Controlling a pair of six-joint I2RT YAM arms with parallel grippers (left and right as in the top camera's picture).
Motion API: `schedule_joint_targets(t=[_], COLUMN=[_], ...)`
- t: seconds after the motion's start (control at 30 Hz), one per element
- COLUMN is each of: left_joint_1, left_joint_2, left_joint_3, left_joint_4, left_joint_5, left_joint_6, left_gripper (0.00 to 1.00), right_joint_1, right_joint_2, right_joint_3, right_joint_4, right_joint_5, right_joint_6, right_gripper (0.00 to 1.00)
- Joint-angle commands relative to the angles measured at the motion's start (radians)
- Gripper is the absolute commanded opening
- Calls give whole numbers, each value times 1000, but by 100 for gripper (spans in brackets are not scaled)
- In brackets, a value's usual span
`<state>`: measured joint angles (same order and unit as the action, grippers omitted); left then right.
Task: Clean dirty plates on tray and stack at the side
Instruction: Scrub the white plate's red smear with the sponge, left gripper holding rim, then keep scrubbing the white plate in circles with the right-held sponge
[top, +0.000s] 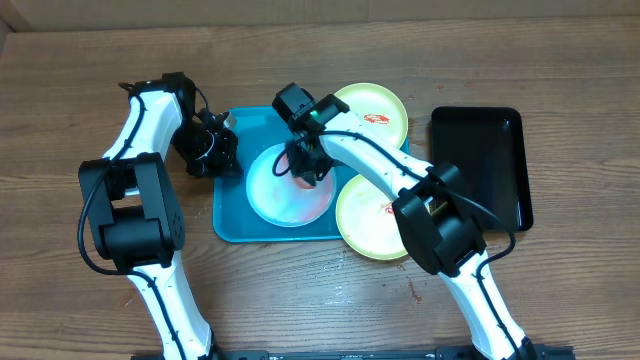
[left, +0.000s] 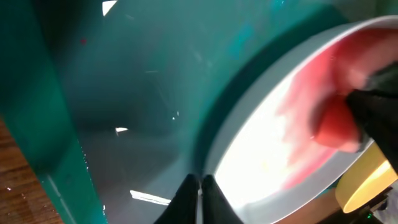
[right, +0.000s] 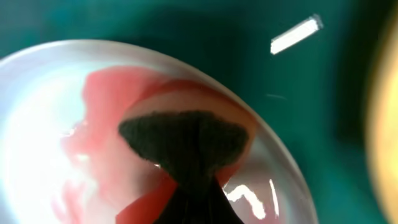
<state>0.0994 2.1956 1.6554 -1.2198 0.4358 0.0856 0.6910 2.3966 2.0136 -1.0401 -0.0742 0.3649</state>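
Observation:
The light blue plate's smeared centre will stay free to clean, because my left gripper will next pinch the plate's rim, away from the sponge (left: 336, 124).
A light blue plate (top: 283, 192) lies on the turquoise tray (top: 228, 222), its white centre smeared red (right: 102, 106). My right gripper (top: 306, 168) (right: 194, 183) is shut on a red sponge (left: 336, 124) with a dark scrub face (right: 183, 140), pressed onto the plate's right part. My left gripper (top: 215, 150) (left: 199, 186) sits at the plate's left rim (left: 214, 146), jaws almost together with a pale sliver of rim between them. Two yellow-green plates with red smears lie nearby: one (top: 378, 110) at the tray's far right corner, the other (top: 368, 218) over its near right edge.
A black tray (top: 480, 165) lies to the right of the plates on the wooden table (top: 80, 80). The right arm (top: 380, 160) reaches across between the two yellow-green plates.

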Motion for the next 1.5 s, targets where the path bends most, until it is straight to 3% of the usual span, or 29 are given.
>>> schedule_joint_targets(t=[0.0,0.17,0.47,0.93,1.17,1.23,1.27,1.47], left_joint_1=[-17,-42,-43,-43,-43,-43,-43,-41], left_joint_2=[8,8,8,8,8,8,8,8], left_joint_3=[1,1,1,-32,-124,-145,-150,-151], left_joint_4=[2,13,22,29,84,108,116,156], left_joint_5=[55,39,-110,-110,-110,-110,-110,-111], left_joint_6=[51,61,45,40,-54,-66,-68,-108], left_gripper=[16,34,34,28,27,15,5,4], right_joint_1=[22,22,22,22,22,22,22,22], right_joint_2=[22,36,47,48,48,48,48,48], right_joint_3=[-16,-16,-16,-16,-16,-16,-16,-16], right_joint_4=[27,59,67,86,86,86,86,85], right_joint_5=[-108,-139,-141,-141,-141,-141,-141,-209], right_joint_6=[-30,-33,-33,-34,-34,-34,-34,-33], right_gripper=[4,4,4,4,4,4,4,4])
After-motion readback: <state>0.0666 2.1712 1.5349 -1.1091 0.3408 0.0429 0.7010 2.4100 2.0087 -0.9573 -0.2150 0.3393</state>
